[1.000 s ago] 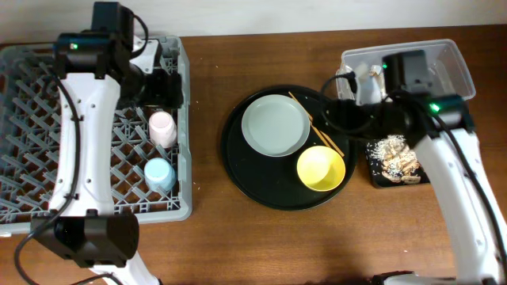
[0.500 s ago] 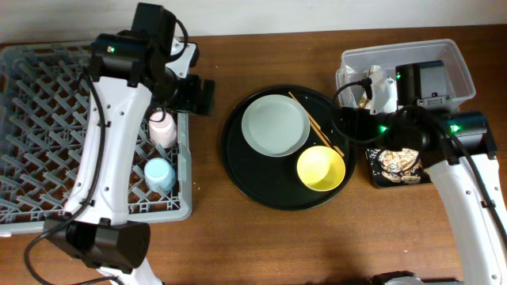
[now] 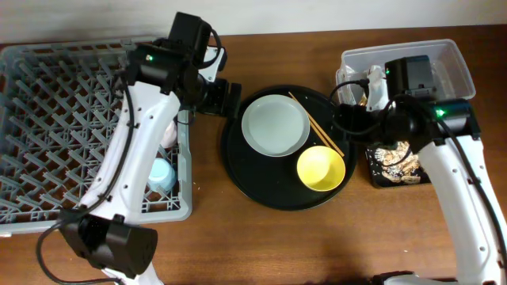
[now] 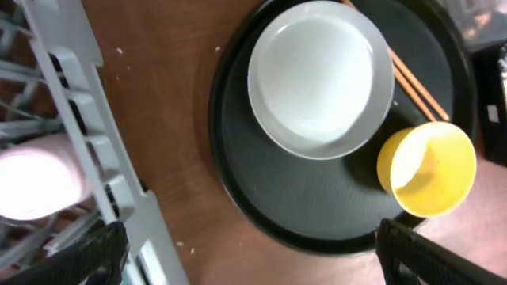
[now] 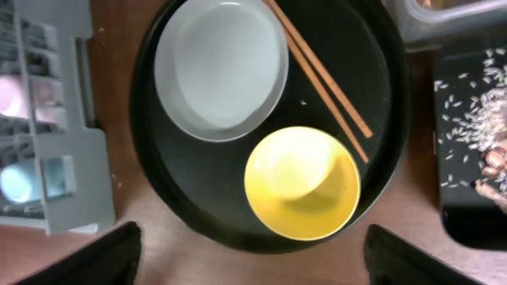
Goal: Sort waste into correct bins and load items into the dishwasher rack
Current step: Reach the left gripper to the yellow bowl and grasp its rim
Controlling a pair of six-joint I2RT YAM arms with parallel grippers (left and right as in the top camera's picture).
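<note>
The bowl's body should stay free to load into the rack point(image 3: 71, 127), so I need to grip the yellow bowl's rim point(image 3: 300, 168) on its rack-facing side with my left gripper.
The grey plate point(image 3: 275, 125), yellow bowl point(image 3: 321, 168) and two chopsticks point(image 3: 317, 127) lie on the round black tray point(image 3: 245, 170). The pink cup point(image 3: 168, 133) and blue cup point(image 3: 158, 172) sit in the dishwasher rack point(image 3: 71, 127). My left gripper point(image 3: 228, 98) is open and empty, above the table between the rack and the round tray. My right gripper point(image 3: 342, 112) is open and empty, above the tray's right rim near the chopsticks. Food scraps point(image 3: 394, 158) lie in the flat black tray point(image 3: 374, 176). The clear tub point(image 3: 444, 59) is partly hidden by the right arm.
In the left wrist view the plate point(image 4: 321, 75), bowl point(image 4: 428, 168) and rack wall point(image 4: 87, 134) lie ahead of the open fingers point(image 4: 253, 261). The right wrist view shows the bowl point(image 5: 301, 182) just ahead of the open fingers point(image 5: 253, 257).
My left arm has swung right, out of the rack to the round tray's left rim. My right arm has drawn back slightly from the scrap tray toward the round tray.
</note>
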